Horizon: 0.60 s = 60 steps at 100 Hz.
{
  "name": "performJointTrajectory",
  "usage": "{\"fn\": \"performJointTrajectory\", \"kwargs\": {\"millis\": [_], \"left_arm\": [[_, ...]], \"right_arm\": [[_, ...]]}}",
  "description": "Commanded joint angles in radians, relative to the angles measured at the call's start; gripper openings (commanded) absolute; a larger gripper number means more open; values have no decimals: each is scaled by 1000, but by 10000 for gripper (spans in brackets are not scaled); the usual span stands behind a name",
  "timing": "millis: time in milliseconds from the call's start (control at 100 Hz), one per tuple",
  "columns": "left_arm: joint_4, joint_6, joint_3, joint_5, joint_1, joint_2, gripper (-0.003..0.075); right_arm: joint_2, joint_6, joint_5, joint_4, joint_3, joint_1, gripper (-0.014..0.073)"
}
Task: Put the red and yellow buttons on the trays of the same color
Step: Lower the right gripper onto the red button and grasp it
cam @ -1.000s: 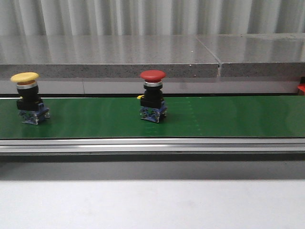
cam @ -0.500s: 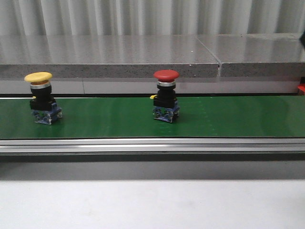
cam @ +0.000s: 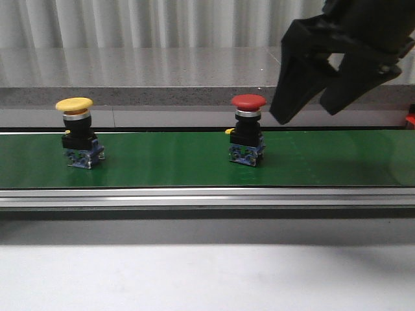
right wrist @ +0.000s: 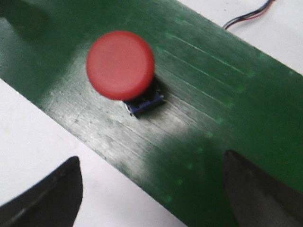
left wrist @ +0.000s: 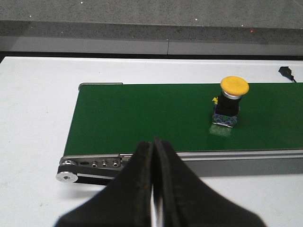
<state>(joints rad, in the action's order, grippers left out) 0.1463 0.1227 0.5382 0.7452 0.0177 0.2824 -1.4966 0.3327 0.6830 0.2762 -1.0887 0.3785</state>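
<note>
The robot's right hand needs to move about 5 cm across, toward the red button's cap, and about 2 cm down before it closes. Its fingers are above the green belt, away from that cap, and would miss if they closed now.
A red button with a black and blue base stands upright on the green conveyor belt near the middle. It also shows in the right wrist view. A yellow button stands on the belt at the left, also in the left wrist view. My right gripper is open, hanging above the belt just right of the red button, apart from it. My left gripper is shut and empty, short of the belt's near rail. A corner of a red tray is in view at the right edge.
The belt's aluminium rail runs along its front edge. A grey stone ledge lies behind the belt. The belt's roller end shows in the left wrist view. A cable lies on the white table beyond the belt.
Both buttons have travelled to the right on the belt. My right gripper has come into the front view from the upper right, open, near the red button.
</note>
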Motion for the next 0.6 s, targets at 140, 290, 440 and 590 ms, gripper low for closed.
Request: {"fn": "performJointTrajectory", "kwargs": {"millis": [140,290,440,590], "left_arm": [[19,-3,27,-72,-6,8,-21],[19,-3,27,-72,-6,8,-21],[19,-3,27,-72,-6,8,-21],[19,-3,27,-72,-6,8,-21]], "right_arm": [[-50,15,-27,10,-110,31,601],[-103,16,-43,-4,-152,31,536],[-145,16,-34,-5,-185,31,409],[-152,16,-28,-6,-190,31,220]]}}
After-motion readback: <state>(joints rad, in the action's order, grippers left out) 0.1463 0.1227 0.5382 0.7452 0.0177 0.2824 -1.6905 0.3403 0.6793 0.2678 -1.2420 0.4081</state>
